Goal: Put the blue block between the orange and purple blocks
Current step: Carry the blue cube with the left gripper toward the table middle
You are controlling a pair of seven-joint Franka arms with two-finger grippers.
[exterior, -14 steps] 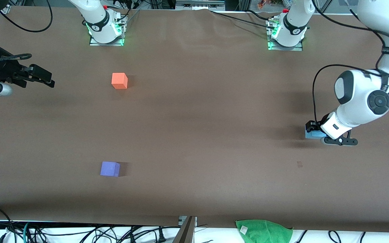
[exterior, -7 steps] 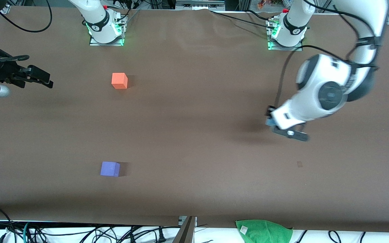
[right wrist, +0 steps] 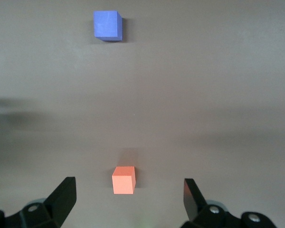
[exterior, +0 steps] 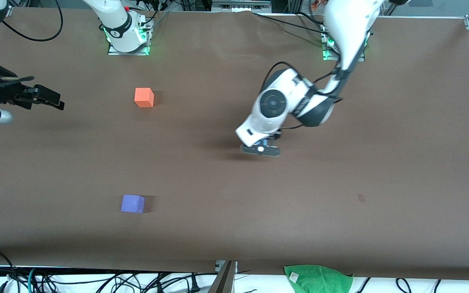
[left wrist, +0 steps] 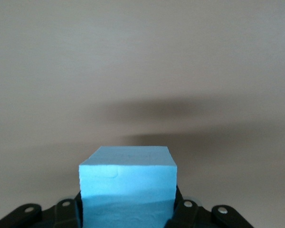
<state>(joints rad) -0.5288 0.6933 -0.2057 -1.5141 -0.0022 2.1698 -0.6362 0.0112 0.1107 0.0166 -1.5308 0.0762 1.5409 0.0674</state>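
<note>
In the wrist view the blue block's lower edge (left wrist: 133, 147) hangs above the table. The block would fall if my left gripper opened now, so it is too early to let go; I should first lower the block about 7 cm and move it about 5 cm toward the table middle.
My left gripper (exterior: 260, 148) is over the middle of the table, shut on the sky-blue block (left wrist: 127, 183), which fills the space between its jaws in the left wrist view. In the front view the arm hides the block. The orange block (exterior: 144, 97) sits on the table toward the right arm's end. The purple block (exterior: 132, 203) sits nearer to the front camera, in line with the orange one. My right gripper (exterior: 57, 101) is open and empty at the right arm's end of the table. Its wrist view shows the orange block (right wrist: 123, 179) and the purple block (right wrist: 107, 25).
A green cloth (exterior: 318, 278) lies off the table's near edge. The two arm bases (exterior: 128, 38) stand along the edge farthest from the front camera. Brown table surface (exterior: 202, 195) lies between the blocks and my left gripper.
My left gripper has carried the blue block from the left arm's end of the table to over its middle. The right gripper has barely moved.
</note>
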